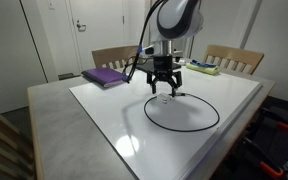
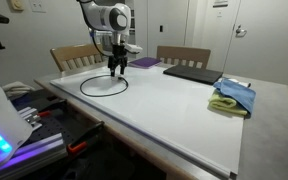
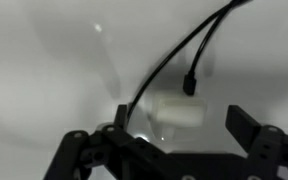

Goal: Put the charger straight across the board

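Note:
Both low fingers would now catch the white plug block (image 1: 164, 97).
The charger's black cable (image 1: 182, 130) lies in a loop on the white board (image 1: 114, 112) in both exterior views (image 2: 104, 96). The board (image 2: 174, 110) covers most of the grey table. My gripper (image 1: 164, 86) hangs low over the far edge of the loop (image 2: 114, 70). In the wrist view the white plug block (image 3: 179, 110) lies on the board between my open fingers (image 3: 182, 126), which do not touch it. The cable (image 3: 174, 55) runs up and away from the block, and a small black connector end (image 3: 189, 85) sits just above it.
A purple book (image 1: 104, 76) lies at the board's far corner near the gripper. A dark laptop (image 2: 194, 72) and blue and yellow cloths (image 2: 234, 97) lie on the far side. Wooden chairs (image 1: 234, 58) stand behind the table. Tools lie beside the table (image 2: 44, 120).

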